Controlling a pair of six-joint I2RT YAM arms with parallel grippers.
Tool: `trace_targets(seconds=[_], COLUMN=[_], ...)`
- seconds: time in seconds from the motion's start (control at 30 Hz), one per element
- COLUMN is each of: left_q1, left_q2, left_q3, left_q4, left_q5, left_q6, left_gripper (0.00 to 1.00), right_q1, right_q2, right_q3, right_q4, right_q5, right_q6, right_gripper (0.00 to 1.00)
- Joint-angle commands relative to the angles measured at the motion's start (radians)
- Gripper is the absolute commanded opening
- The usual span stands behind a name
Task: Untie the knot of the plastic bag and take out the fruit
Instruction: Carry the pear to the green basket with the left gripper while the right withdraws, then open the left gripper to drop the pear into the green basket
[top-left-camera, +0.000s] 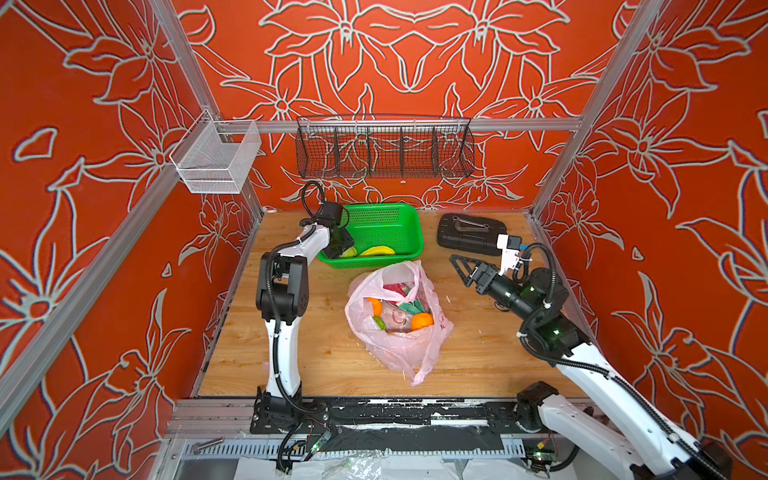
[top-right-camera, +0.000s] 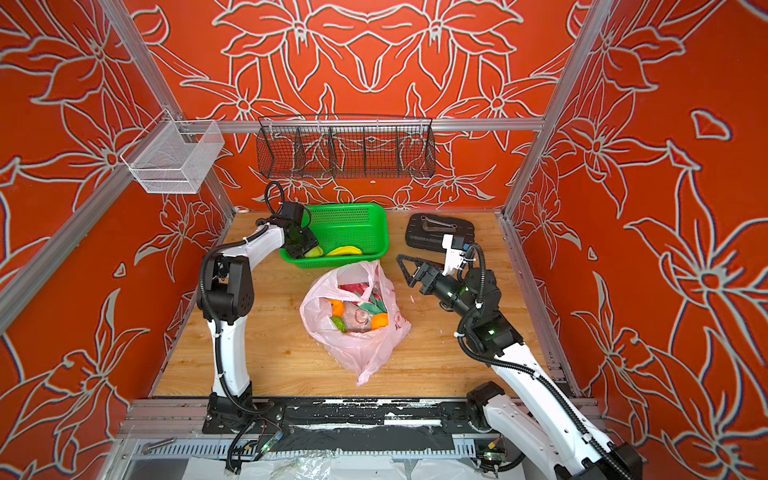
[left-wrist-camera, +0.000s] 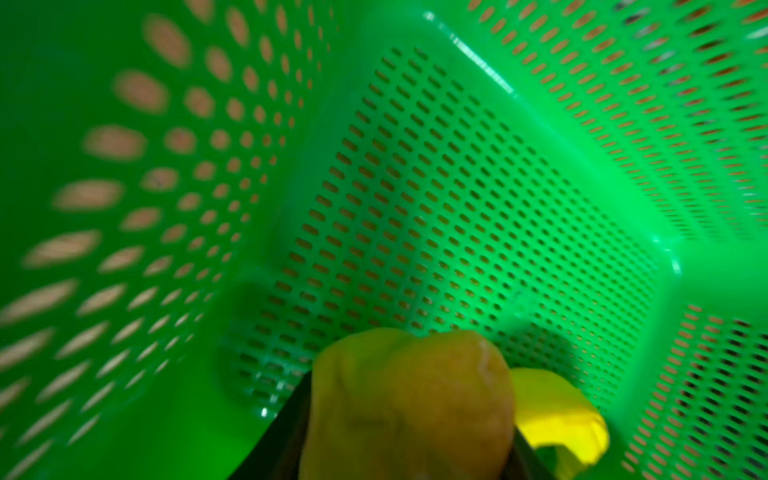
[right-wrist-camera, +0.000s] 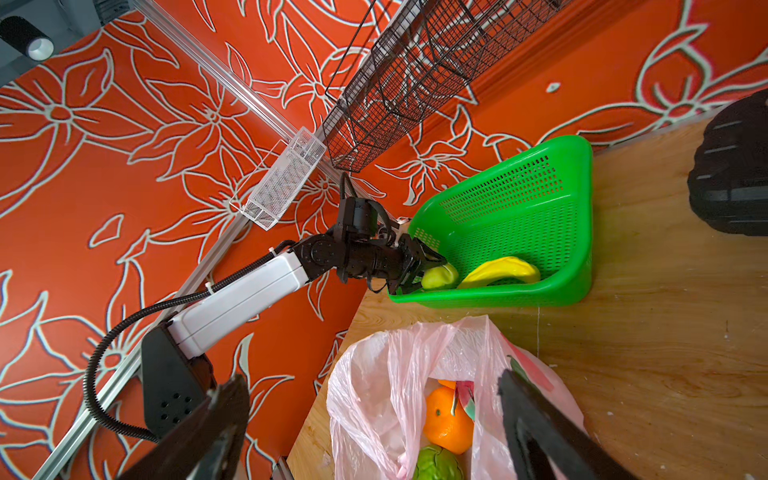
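The yellow-green fruit's lower end (top-left-camera: 348, 252) (left-wrist-camera: 409, 376) hangs inside the green basket's sides, over its slotted bottom, so it is time for my left gripper to release the fruit.
The pink plastic bag (top-left-camera: 399, 345) (top-right-camera: 357, 345) lies mid-table with its mouth gaping open; the knot is out of view. Inside it lie fruit: an orange (top-left-camera: 422, 321) (right-wrist-camera: 446, 419), a second orange (top-left-camera: 375, 306), a green one (right-wrist-camera: 438, 463) and a dragon fruit (top-left-camera: 395, 289). My left gripper (top-left-camera: 343, 248) (top-right-camera: 309, 249) (right-wrist-camera: 432, 270) reaches into the green basket (top-left-camera: 399, 218) (left-wrist-camera: 457, 187) and is shut on a yellow-green fruit (left-wrist-camera: 409, 407) (right-wrist-camera: 441, 275). A banana (top-left-camera: 377, 250) (right-wrist-camera: 500, 270) lies beside it. My right gripper (top-left-camera: 457, 266) (right-wrist-camera: 372, 382) hovers open, right of the bag, holding nothing.
A black case (top-left-camera: 471, 235) lies at the back right, near the right wrist. A black wire basket (top-left-camera: 384, 149) hangs on the back rail and a white mesh basket (top-left-camera: 216, 162) on the left wall. Orange walls enclose the wooden table (top-left-camera: 291, 353).
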Motion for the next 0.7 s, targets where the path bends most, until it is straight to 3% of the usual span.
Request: trace_targets(seconds=[0.0, 0.13, 0.23, 0.33, 0.67], left_q1=[0.004, 0.003, 0.003, 0.003, 0.003], left_q2=[0.027, 0.016, -0.027, -0.089, -0.374], left_q3=[-0.001, -0.008, -0.023, -0.043, -0.152], left_q4=[-0.074, -0.064, -0.057, -0.047, -0.019], left_q5=[-0.001, 0.015, 0.016, 0.02, 0.077], left_q6=[-0.007, 0.004, 0.019, 0.032, 0.043], left_gripper=[0.28, 0.64, 0.81, 0.88, 0.91], right_q1=[0.006, 0.008, 0.008, 0.008, 0.11], right_q2=[-0.02, -0.018, -0.021, -0.021, 0.013], right_q3=[0.012, 0.038, 0.048, 0.052, 0.118], right_q4=[-0.002, -0.023, -0.042, -0.058, -0.206], right_q5=[0.025, 0.018, 0.015, 0.003, 0.027], right_q6=[0.017, 0.012, 0.008, 0.003, -0.119], right_gripper=[0.95, 0.95, 0.95, 0.95, 0.9])
